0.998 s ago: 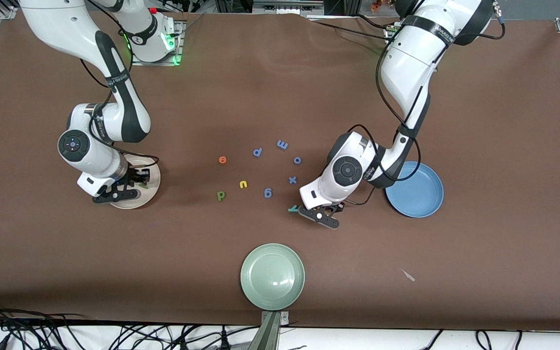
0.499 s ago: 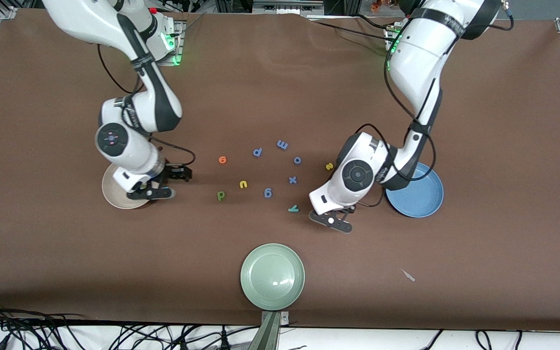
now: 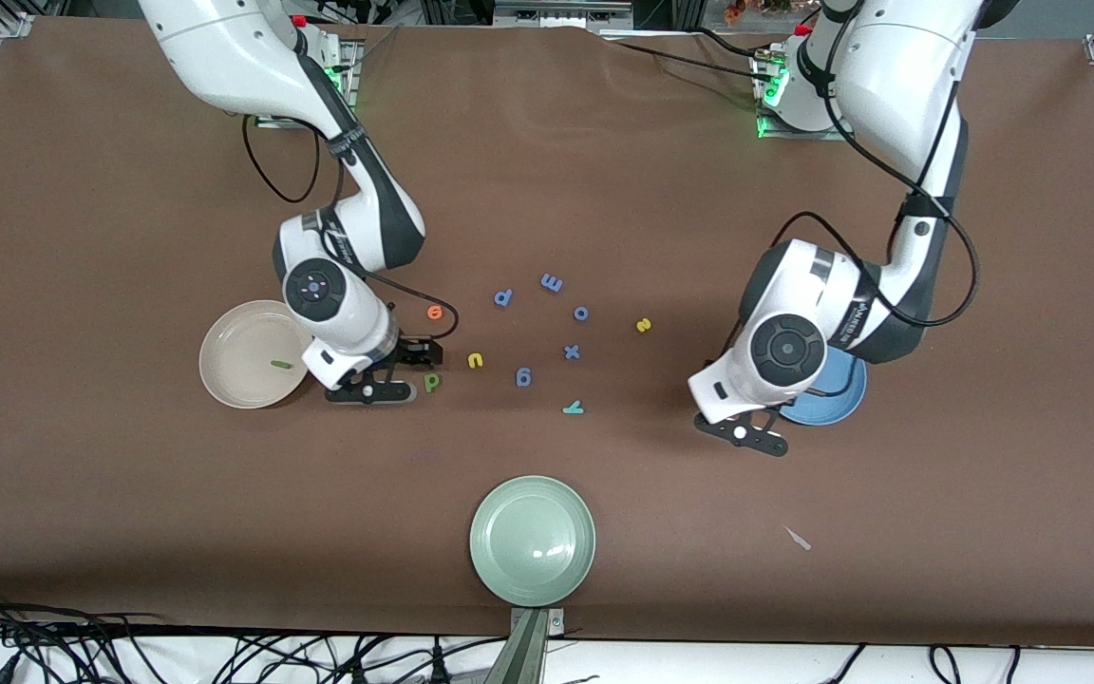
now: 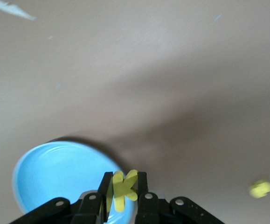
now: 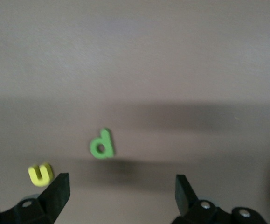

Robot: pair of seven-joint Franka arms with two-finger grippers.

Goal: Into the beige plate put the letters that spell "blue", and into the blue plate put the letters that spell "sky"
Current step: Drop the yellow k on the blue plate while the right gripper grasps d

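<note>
The green "d" is beyond the fingers of my right gripper, so they would miss it if I closed now. I should lower the gripper about 4 cm before closing on the "d".
My left gripper is shut on the yellow "k", which stands upright between its fingers over the rim of the blue plate. In the front view, the left gripper hangs at the edge of the blue plate. My right gripper is open and empty, low over the cloth beside the green "d" and the yellow "u". The beige plate holds the thin green "l". The orange "e", yellow "s" and teal "y" lie on the table.
Several blue-purple letters lie scattered mid-table among the task letters. A pale green plate sits near the table's front edge. A small white scrap lies toward the left arm's end.
The right gripper has opened, left the beige plate where the green "l" stays, and moved over to the green "d". The left gripper has carried the "k" from beside the "y" to the blue plate.
</note>
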